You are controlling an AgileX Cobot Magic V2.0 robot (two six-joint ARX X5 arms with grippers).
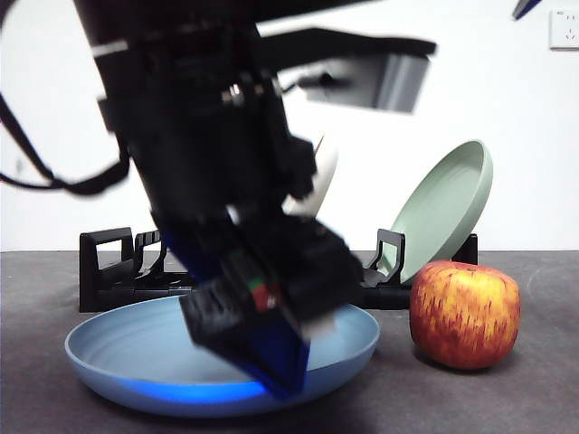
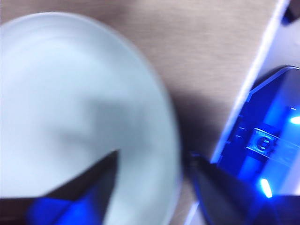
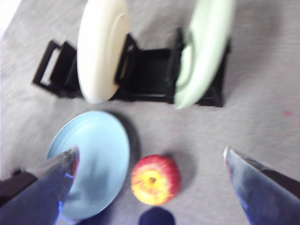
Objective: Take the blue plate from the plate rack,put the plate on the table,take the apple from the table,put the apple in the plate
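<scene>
The apple (image 1: 464,314) should go in the blue plate (image 1: 118,348), so my right gripper will grab the apple around its plump sides next.
The blue plate (image 1: 118,348) lies flat on the table (image 1: 543,389), in front of the plate rack (image 1: 109,271). My left gripper (image 1: 271,362) hangs low over the plate's right side. Its jaws stand open, and the left wrist view shows the blue plate's (image 2: 70,93) rim running between them around my left gripper (image 2: 153,155). The apple (image 1: 464,314) sits on the table just right of the plate, untouched. High above, my right gripper (image 3: 151,150) is open and empty, over the apple (image 3: 155,180) and the blue plate (image 3: 101,154).
The plate rack (image 3: 150,75) holds a cream-white plate (image 3: 101,47) near its middle and a sage-green plate (image 3: 204,51) leaning at its right end. Bare table (image 3: 262,117) lies right of the apple. A wall socket (image 1: 564,29) is at the far top right.
</scene>
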